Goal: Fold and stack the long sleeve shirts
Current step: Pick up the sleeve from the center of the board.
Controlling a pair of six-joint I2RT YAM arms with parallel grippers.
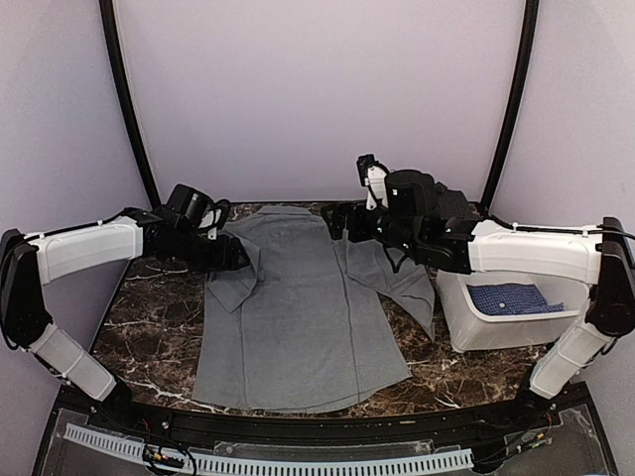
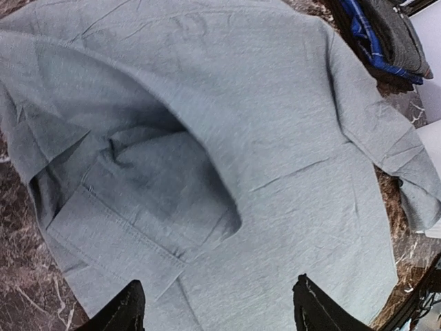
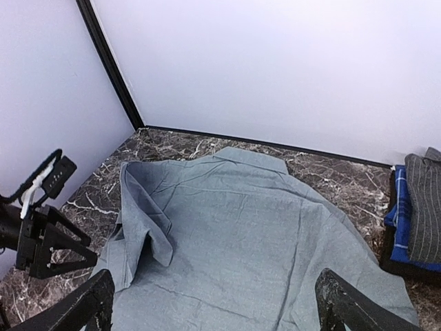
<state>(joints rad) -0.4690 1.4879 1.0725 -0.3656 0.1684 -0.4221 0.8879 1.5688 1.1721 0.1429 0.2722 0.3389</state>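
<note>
Next, my left gripper grabs the grey shirt's folded-in sleeve, by its cuff end (image 1: 227, 292) (image 2: 117, 243). Then I fold the sleeve across toward my right gripper.
A grey long sleeve shirt (image 1: 298, 317) lies flat on the marble table, collar toward the back wall. Its left sleeve (image 1: 233, 283) is folded in over the body, and the right sleeve (image 1: 397, 278) trails toward the tub. My left gripper (image 1: 238, 260) hovers at the folded sleeve, open, with only cloth (image 2: 275, 179) below its fingers (image 2: 124, 312). My right gripper (image 1: 337, 223) hangs over the shirt's right shoulder, open and empty, and the shirt (image 3: 255, 227) is spread out beneath it. A blue dotted shirt (image 1: 511, 297) lies in the white tub.
The white plastic tub (image 1: 476, 332) stands at the table's right edge. A pile of folded clothes (image 3: 413, 207), blue and dark striped, sits at the back right, also seen as the pile (image 2: 386, 34) in the left wrist view. The left arm (image 3: 48, 241) is beside the shirt's folded sleeve.
</note>
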